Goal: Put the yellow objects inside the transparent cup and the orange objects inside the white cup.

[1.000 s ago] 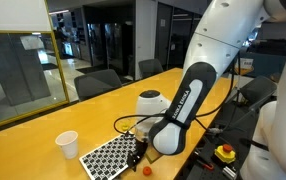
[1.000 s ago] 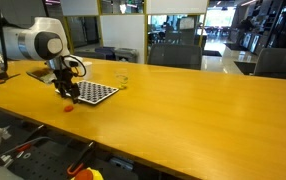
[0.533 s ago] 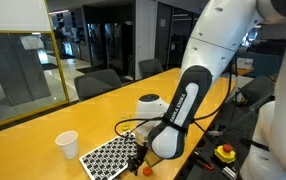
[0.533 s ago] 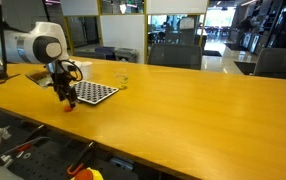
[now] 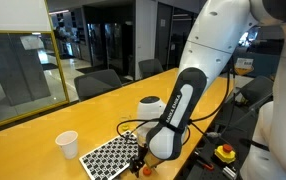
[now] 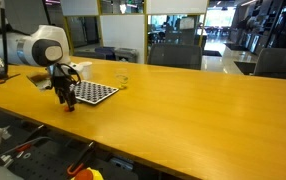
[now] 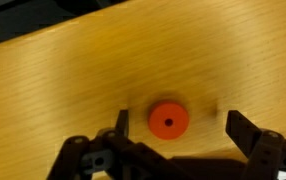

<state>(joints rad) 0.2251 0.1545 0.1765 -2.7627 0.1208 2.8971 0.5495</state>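
Observation:
The round orange object (image 5: pixel 148 171) lies between both open fingers, so it is time to close now. Closing now would catch the object.
In the wrist view one small round orange object (image 7: pixel 168 120) with a centre hole lies on the wooden table, between my open gripper's (image 7: pixel 182 125) dark fingers (image 7: pixel 241 130), nearer the left one and touching neither. In both exterior views the gripper (image 5: pixel 139 163) (image 6: pixel 68 99) hangs low over the table just off the checkerboard's corner. The white cup (image 5: pixel 68 144) stands upright to the left of the board. The transparent cup (image 6: pixel 121 80) is faintly visible beyond the board.
A black-and-white checkerboard mat (image 5: pixel 111 155) (image 6: pixel 94 93) lies flat beside the gripper. The table's front edge (image 5: pixel 173 172) runs close by. A yellow box with a red button (image 5: pixel 226 153) sits below the table. Chairs (image 5: pixel 100 82) line the far side.
The arm has swung lower and closer to the orange piece, which the gripper now straddles. The jaws have stayed open.

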